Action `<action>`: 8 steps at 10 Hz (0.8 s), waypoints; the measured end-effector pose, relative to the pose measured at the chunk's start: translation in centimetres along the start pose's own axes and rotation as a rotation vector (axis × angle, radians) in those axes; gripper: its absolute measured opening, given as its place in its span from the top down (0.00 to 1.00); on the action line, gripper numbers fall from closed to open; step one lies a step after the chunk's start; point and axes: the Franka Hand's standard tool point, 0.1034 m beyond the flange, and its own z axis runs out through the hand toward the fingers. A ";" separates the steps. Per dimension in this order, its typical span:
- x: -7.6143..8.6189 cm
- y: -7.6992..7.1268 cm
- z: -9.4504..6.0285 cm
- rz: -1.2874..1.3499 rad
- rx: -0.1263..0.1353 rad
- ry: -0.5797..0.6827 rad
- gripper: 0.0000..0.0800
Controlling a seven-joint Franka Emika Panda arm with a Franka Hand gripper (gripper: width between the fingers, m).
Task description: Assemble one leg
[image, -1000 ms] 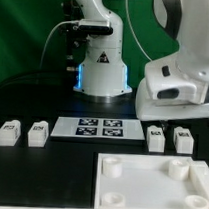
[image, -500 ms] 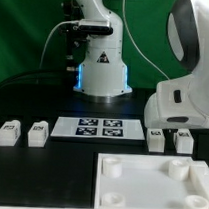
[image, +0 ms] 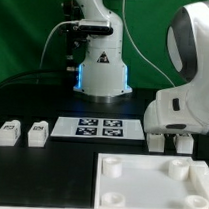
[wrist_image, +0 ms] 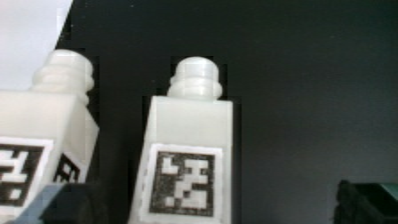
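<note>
My fingers stand on either side of the leg, beside its marker, so it is time to close now. Closing now would catch the leg.
Four white legs lie on the black table. Two are at the exterior view's left (image: pixel 8 134) (image: pixel 37 134). Two are at its right (image: pixel 155 141) (image: pixel 183 144), under my gripper (image: pixel 173 137). In the wrist view my gripper (wrist_image: pixel 214 205) is open and empty. Its dark fingertips (wrist_image: pixel 63 205) show at either side of the frame edge. One tagged leg (wrist_image: pixel 187 145) lies between them, close to one fingertip and untouched. The neighbouring leg (wrist_image: pixel 45 120) lies just outside that fingertip.
The large white square tabletop with round corner sockets (image: pixel 152 191) lies at the front. The marker board (image: pixel 96 128) lies behind it in the middle. The robot base (image: pixel 102 72) stands at the back. My arm's white body (image: pixel 188 98) hides part of the right legs.
My arm has moved toward the exterior view's right and slightly lower over the right pair of legs. No part has moved.
</note>
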 end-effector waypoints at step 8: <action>0.1 0.0 0.2 -0.001 0.000 -0.004 0.64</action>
